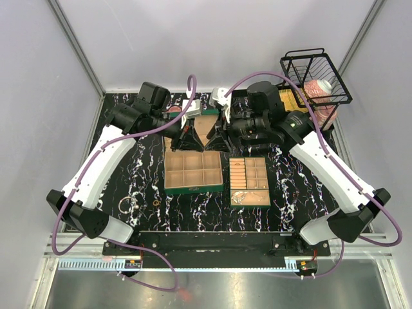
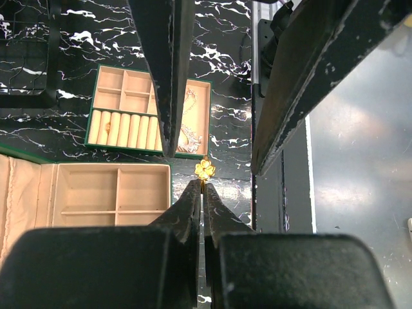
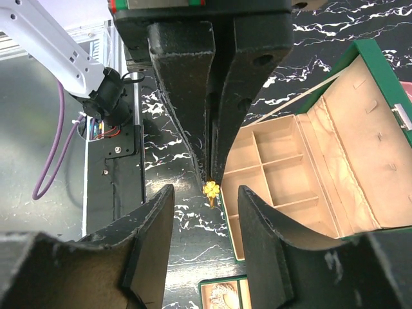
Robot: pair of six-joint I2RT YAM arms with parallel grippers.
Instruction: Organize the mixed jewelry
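Note:
I will grab the gold piece by its flower head [image 3: 211,189] with my right gripper next, and that leaves the gold piece's band free to slot between the tray's rolls.
My left gripper [image 2: 203,183] is shut on a tiny gold flower-shaped piece of jewelry [image 2: 205,169], held in the air over the green box [image 2: 109,196]. My right gripper [image 3: 206,190] is open, one finger on each side of that gold piece [image 3: 210,188] without touching it. In the top view both grippers, left [image 1: 190,138] and right [image 1: 217,138], meet tip to tip over the green box [image 1: 193,188]. A thin silver hoop [image 1: 127,206] and a small gold ring [image 1: 156,205] lie on the table at the front left. A silvery chain [image 2: 187,132] lies in the small tan tray [image 2: 122,129].
The green box's lid [image 3: 360,135] stands open at the back. The small tan tray [image 1: 257,174] sits right of the box. A black wire basket [image 1: 315,77] with a pink object stands at the back right. The black marbled table [image 1: 141,187] is walled in.

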